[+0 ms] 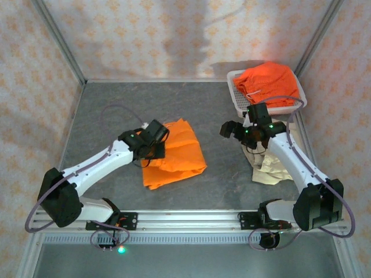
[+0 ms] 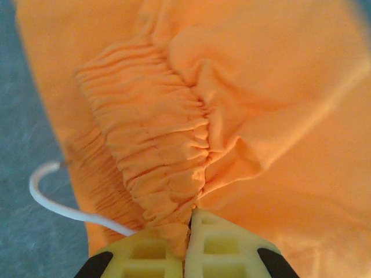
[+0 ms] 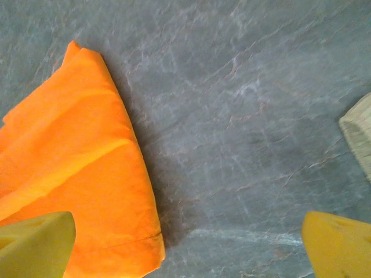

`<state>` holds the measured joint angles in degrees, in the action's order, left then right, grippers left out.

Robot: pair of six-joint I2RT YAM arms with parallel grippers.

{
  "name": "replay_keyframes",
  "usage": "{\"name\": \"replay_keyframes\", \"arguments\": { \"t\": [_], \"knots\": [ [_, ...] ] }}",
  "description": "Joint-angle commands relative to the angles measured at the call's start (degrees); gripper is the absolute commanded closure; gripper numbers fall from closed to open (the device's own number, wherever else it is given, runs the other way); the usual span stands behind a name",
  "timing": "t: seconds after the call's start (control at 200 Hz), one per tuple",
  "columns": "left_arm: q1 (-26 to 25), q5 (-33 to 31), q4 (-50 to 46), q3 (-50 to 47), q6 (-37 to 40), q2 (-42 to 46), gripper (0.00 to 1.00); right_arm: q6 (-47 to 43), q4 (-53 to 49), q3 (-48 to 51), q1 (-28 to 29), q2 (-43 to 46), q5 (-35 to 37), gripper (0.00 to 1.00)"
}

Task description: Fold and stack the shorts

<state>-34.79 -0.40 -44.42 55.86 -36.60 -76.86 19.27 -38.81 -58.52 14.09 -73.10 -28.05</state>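
My left gripper holds the slanted waistband and should lower it about 5 cm and bring it about 2 cm back toward my base before letting go, as the layer beneath shows beyond it and opening now would leave it crooked, short of that layer's edge.
One pair of orange shorts (image 1: pixel 177 153) lies partly folded on the grey table, mid-left. My left gripper (image 1: pixel 155 143) sits at its left edge, shut on the gathered elastic waistband (image 2: pixel 151 145); the yellow fingertips (image 2: pixel 220 243) pinch the cloth, and a white drawstring (image 2: pixel 52 197) trails beside them. My right gripper (image 1: pixel 229 130) hovers open over bare table right of these shorts, nothing between its fingers (image 3: pixel 35 243); the folded edge of the orange shorts (image 3: pixel 75 174) lies beside its left finger. Beige shorts (image 1: pixel 272 165) lie crumpled under the right arm. A second orange pair (image 1: pixel 269 84) fills the basket.
The white mesh basket (image 1: pixel 235 95) stands at the back right corner. Patterned walls with metal posts close in the table on three sides. A corner of the beige cloth (image 3: pixel 359 133) shows at the right of the right wrist view. Bare grey table (image 1: pixel 145 104) lies behind the shorts.
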Motion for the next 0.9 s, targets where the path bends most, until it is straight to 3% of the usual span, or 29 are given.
{"name": "replay_keyframes", "arguments": {
  "t": [0.0, 0.135, 0.26, 0.435, 0.58, 0.746, 0.896],
  "knots": [
    [2.6, -1.0, 4.0, -7.5, -4.3, 0.8, 0.92, -0.4, 2.5, 1.7, 0.9, 0.2, -4.5, 0.01],
    [3.5, -2.2, 5.5, -10.1, -6.0, 1.2, 0.70, -1.0, 3.7, 2.2, 3.3, -1.6, -5.0, 0.01],
    [3.4, -3.4, 4.5, -7.4, -5.9, 4.8, 0.44, -0.9, 5.4, 1.3, 6.0, -4.8, -5.1, 0.01],
    [3.5, -1.3, 4.0, -2.5, -6.0, 10.9, 0.17, 1.5, 9.7, -0.7, 10.1, -10.6, -6.6, 0.00],
    [3.5, 5.0, 6.8, -0.6, -8.9, 12.8, 0.10, 3.5, 12.5, -2.8, 12.9, -15.3, -6.8, 0.01],
    [3.4, 14.6, 17.7, -6.1, -14.8, 11.0, 0.04, 5.8, 15.7, -3.2, 13.1, -18.4, -7.9, 0.01],
    [3.6, 14.1, 21.4, -13.0, -16.6, 7.1, 0.00, 7.2, 17.5, -2.9, 13.2, -19.4, -9.5, 0.01]
  ]
}}
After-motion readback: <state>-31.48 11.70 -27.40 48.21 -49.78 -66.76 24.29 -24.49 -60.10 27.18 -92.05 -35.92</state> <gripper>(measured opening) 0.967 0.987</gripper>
